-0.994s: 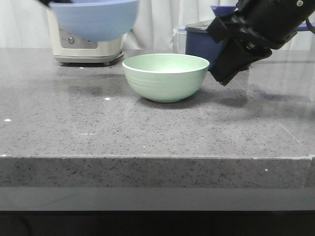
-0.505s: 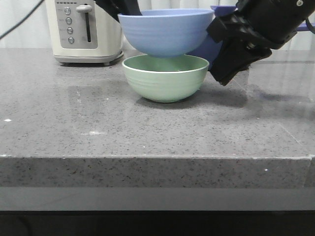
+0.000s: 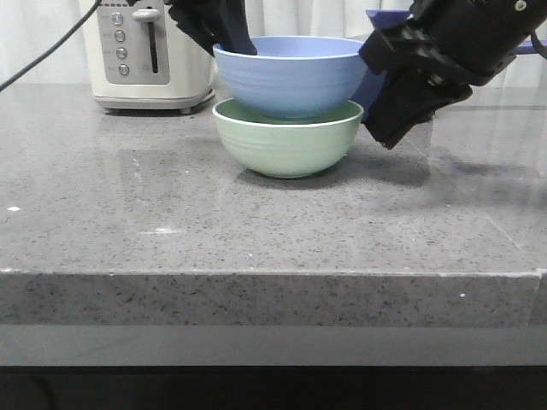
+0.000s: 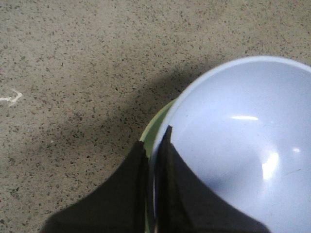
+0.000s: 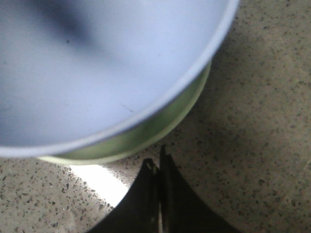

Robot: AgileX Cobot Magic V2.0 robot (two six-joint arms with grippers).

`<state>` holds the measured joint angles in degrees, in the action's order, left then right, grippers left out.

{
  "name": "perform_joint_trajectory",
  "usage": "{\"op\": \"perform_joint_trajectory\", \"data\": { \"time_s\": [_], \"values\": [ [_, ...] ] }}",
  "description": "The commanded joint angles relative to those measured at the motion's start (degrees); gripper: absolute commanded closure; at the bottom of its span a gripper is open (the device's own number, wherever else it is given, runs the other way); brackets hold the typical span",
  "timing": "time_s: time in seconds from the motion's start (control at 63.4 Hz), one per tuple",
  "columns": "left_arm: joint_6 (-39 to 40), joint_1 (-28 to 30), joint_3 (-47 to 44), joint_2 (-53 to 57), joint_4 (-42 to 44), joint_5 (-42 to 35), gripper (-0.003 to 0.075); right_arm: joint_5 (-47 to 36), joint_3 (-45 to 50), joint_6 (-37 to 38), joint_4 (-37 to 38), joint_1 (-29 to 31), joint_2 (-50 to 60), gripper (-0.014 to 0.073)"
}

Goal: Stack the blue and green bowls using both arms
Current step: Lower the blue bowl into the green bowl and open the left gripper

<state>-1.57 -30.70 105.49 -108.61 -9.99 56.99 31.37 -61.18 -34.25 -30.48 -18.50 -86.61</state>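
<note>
I will open my left gripper now, because the base of the blue bowl (image 3: 289, 75) is inside the green bowl (image 3: 286, 145), below the green bowl's rim, and the blue bowl would rest nested there.
The blue bowl (image 3: 289, 75) is held in the mouth of the green bowl (image 3: 286, 145), not yet settled, on the grey stone counter. My left gripper (image 3: 224, 32) is at the blue bowl's back left rim, shut on that rim. In the left wrist view its jaws (image 4: 154, 145) pinch the blue bowl's (image 4: 238, 145) rim, with the green bowl's rim (image 4: 154, 128) showing just outside. My right gripper (image 3: 389, 128) hangs just right of the green bowl, shut and empty. In the right wrist view its tips (image 5: 158, 162) are close beside the green bowl (image 5: 146, 131) under the blue bowl (image 5: 97, 63).
A cream toaster (image 3: 145, 55) stands at the back left. A dark navy saucepan (image 3: 369, 81) shows behind the bowls at the back right, mostly hidden by my right arm. The counter's front edge (image 3: 273, 273) runs across the view.
My left gripper has carried the blue bowl from the upper left over to the green bowl and lowered it into it. My right gripper has not moved.
</note>
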Motion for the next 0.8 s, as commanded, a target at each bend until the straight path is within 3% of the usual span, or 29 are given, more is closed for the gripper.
{"op": "perform_joint_trajectory", "data": {
  "time_s": [0.0,0.221,0.3,0.505,0.599,0.789],
  "values": [
    [-0.10,-0.56,1.99,3.06,-0.68,-2.99,0.0740,-2.13,-1.32,-0.50,-1.52,0.01,2.06,0.0657],
    [-0.10,-0.56,1.99,3.06,-0.93,-2.99,0.0724,-2.13,-1.32,-0.50,-1.52,0.01,2.06,0.0657],
    [-0.10,-0.56,1.99,3.06,-1.29,-2.99,0.0662,-2.13,-1.32,-0.50,-1.52,0.01,2.06,0.0657],
    [-0.15,-0.56,1.99,3.06,-1.29,-2.99,0.0398,-2.13,-1.32,-0.50,-1.52,0.01,2.06,0.0657],
    [-0.15,-0.56,1.99,3.06,-1.29,-2.99,0.0339,-2.13,-1.32,-0.50,-1.52,0.01,2.06,0.0657],
    [-0.15,-0.56,2.88,3.20,-0.81,-2.45,0.0331,-2.13,-1.32,-0.50,-1.52,0.01,2.06,0.0657]
  ]
}}
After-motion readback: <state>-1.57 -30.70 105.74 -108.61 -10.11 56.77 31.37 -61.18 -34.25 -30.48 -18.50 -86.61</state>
